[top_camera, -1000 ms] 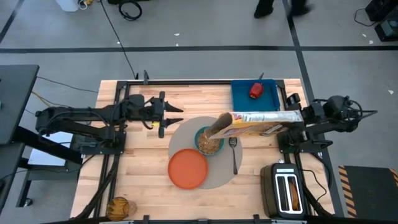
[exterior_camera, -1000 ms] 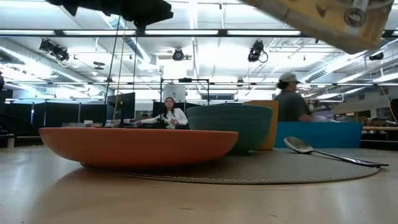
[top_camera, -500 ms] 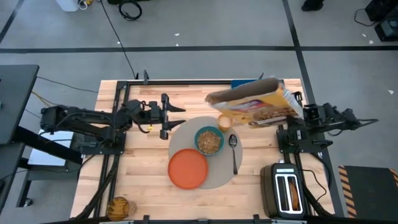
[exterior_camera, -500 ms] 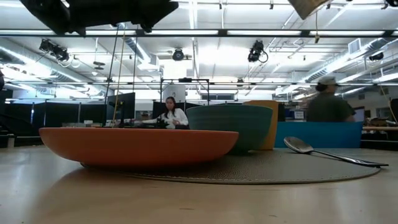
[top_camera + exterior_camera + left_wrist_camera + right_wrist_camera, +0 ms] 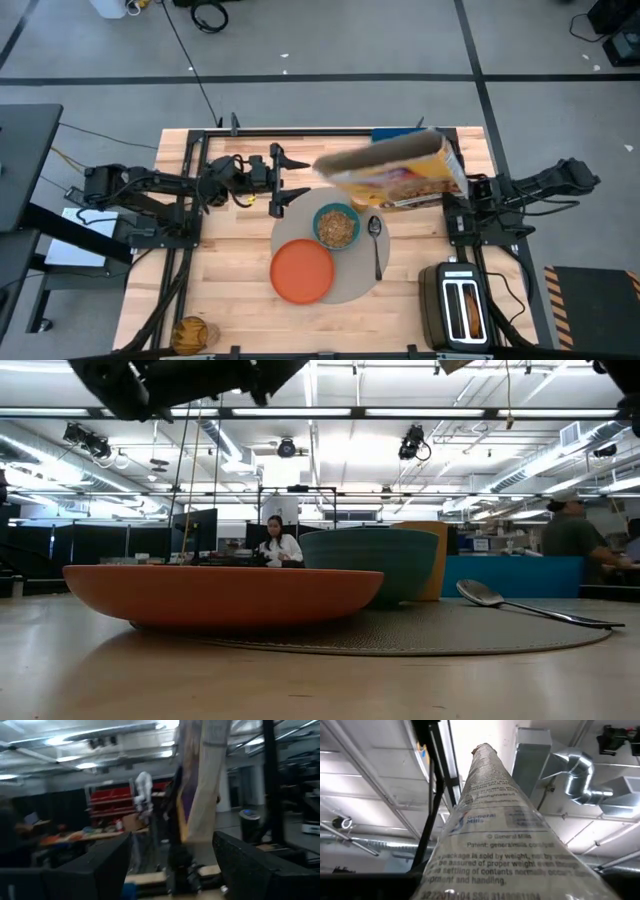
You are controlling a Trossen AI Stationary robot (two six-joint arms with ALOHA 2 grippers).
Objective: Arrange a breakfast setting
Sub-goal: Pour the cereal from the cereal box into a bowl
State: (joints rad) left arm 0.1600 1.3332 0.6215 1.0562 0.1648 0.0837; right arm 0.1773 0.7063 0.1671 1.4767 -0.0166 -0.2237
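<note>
Next, my left gripper grabs the cereal box by its narrow side panel (image 5: pixel 200 795), to take it over and set it aside.
A round grey mat (image 5: pixel 345 285) carries an orange plate (image 5: pixel 302 271), a teal bowl (image 5: pixel 337 227) filled with cereal, and a metal spoon (image 5: pixel 376 243). The orange cup (image 5: pixel 428 560) shows in the low view, behind the bowl, and in the high view, partly hidden under the box. My right gripper (image 5: pixel 466 188) is shut on a yellow cereal box (image 5: pixel 392 174), held high over the mat's far edge. My left gripper (image 5: pixel 277 181) is open and empty in the air, left of the box. A see-through amber cup (image 5: pixel 192 333) lies at the near left corner. The apple is hidden by the box. My right gripper holds the cereal box by its closed end (image 5: pixel 452 186), coming from the table's right. The fingers themselves are hidden by the box. The box is lifted clear, its open end (image 5: pixel 325 168) toward the table's left. Its narrow side (image 5: pixel 490 840) runs away from the wrist camera.
A black two-slot toaster (image 5: pixel 462 311) stands at the near right corner. A blue tray (image 5: pixel 392 135) at the far right is mostly hidden under the box. Bare wood lies left of the mat and along the near edge.
My right gripper has lifted the cereal box from its tipped pose over the bowl and swung it up and toward the far side, slightly left, so that its open end tips upward. My left gripper has moved a little toward the table's right, nearer the mat.
</note>
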